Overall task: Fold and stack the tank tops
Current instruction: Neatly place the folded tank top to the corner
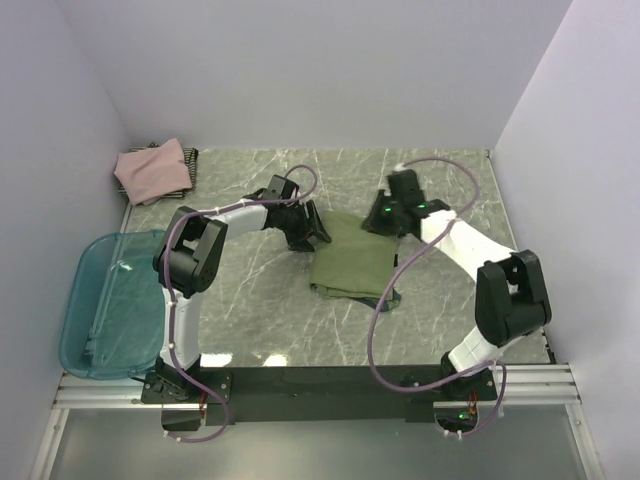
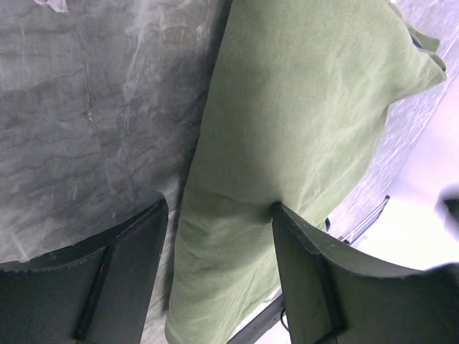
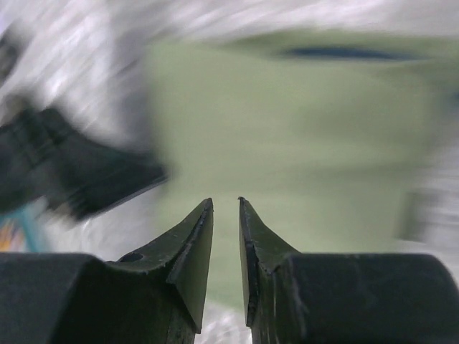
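I will next pick up the olive-green tank top with my left gripper by its side edge facing the dusty-pink one, so that I can stack it on that one.
The olive-green tank top (image 1: 352, 262) lies folded in the middle of the table. My left gripper (image 1: 312, 236) is at its far left edge. In the left wrist view, this gripper (image 2: 219, 206) is wide open and straddles the cloth's edge (image 2: 287, 129), one finger on the cloth and the other over bare table. My right gripper (image 1: 384, 214) hovers over the far right corner. In the blurred right wrist view, its jaws (image 3: 224, 201) stand a narrow gap apart with nothing between them. The dusty-pink tank top (image 1: 152, 170) lies on the dark striped one (image 1: 191, 163) at the back left.
A teal plastic bin (image 1: 108, 300) sits at the table's left edge beside the left arm. White walls close in the table at the back and on both sides. The table is grey marble (image 1: 440, 190).
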You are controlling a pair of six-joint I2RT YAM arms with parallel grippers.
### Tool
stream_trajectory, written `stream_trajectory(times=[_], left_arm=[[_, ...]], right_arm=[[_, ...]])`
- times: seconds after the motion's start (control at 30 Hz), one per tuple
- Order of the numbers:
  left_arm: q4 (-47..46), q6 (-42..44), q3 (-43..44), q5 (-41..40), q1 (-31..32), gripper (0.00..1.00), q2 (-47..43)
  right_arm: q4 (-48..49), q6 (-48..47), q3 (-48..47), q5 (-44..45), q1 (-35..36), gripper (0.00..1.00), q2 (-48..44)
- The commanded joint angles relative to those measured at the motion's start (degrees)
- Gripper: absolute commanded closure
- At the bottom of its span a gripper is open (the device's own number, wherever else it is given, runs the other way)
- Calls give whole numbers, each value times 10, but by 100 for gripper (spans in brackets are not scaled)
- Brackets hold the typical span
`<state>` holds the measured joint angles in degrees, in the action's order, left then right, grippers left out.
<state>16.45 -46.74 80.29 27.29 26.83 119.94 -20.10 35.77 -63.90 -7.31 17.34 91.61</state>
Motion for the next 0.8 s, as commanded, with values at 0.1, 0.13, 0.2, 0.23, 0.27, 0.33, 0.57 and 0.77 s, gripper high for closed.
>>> stream_trajectory(times=[0.1, 0.13, 0.2, 0.23, 0.27, 0.33, 0.57, 0.77], left_arm=[[31, 4, -19, -46, 6, 34, 40], [31, 3, -18, -45, 7, 34, 40], [30, 2, -18, -43, 6, 35, 41], [29, 2, -17, -42, 6, 35, 42], [29, 3, -16, -41, 7, 35, 42], [30, 3, -14, -40, 6, 35, 44], [36, 9, -12, -43, 8, 34, 44], [32, 23, -18, -35, 12, 36, 54]], right_arm=[[69, 43, -26, -63, 102, 73, 46], [79, 47, -23, -69, 114, 73, 65], [107, 54, -11, -82, 117, 73, 81], [130, 60, 1, -94, 119, 73, 98], [137, 61, 4, -99, 122, 73, 107], [136, 62, 5, -95, 124, 73, 130], [98, 77, 8, -55, 124, 74, 159], [117, 95, 21, -70, 124, 74, 161]])
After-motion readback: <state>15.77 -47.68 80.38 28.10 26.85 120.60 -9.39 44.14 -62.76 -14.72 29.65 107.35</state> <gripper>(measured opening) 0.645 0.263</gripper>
